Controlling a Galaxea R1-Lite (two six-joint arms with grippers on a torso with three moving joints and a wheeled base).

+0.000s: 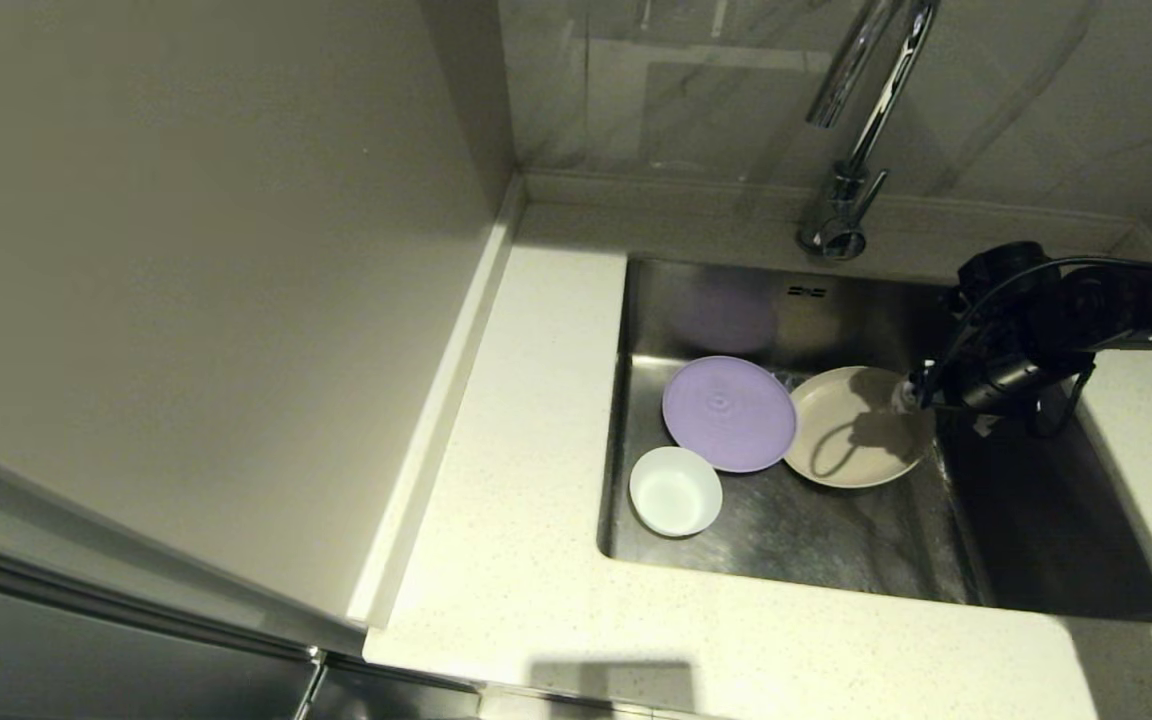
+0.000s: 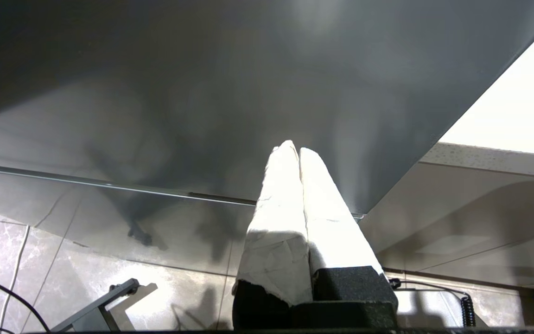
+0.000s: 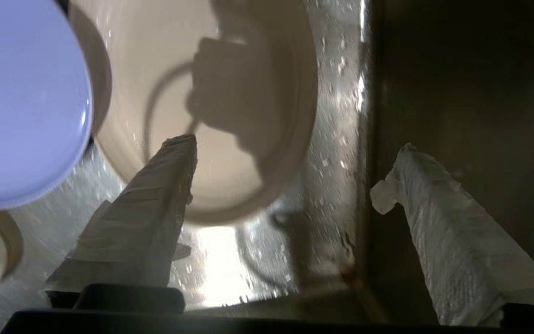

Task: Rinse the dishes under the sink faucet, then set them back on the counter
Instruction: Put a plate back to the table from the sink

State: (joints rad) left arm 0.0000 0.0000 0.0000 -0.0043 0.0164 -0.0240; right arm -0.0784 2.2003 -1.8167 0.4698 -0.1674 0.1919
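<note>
The right gripper's fingers are above the cream plate's rim [image 3: 306,145] and would miss it if they closed now, so the right gripper should move lower first and then close on the plate.
Three dishes lie in the steel sink [image 1: 836,545]: a lilac plate [image 1: 729,413], a cream plate [image 1: 851,430] beside it, and a small white bowl [image 1: 676,490] nearer the front left corner. My right gripper [image 1: 908,396] hangs at the cream plate's right rim and is open. In the right wrist view its fingers [image 3: 155,218] stand wide apart astride the cream plate's [image 3: 123,69] rim, gripping nothing; the lilac plate [image 3: 21,102] lies beyond. The chrome faucet [image 1: 851,150] rises behind the sink. My left gripper [image 2: 295,149] is shut and empty, parked low by a grey cabinet front.
The speckled white counter [image 1: 516,520] frames the sink on the left and front. A tall pale wall panel [image 1: 186,250] stands along the counter's left side. The basin's right half [image 1: 1046,520] lies in shadow under my right arm.
</note>
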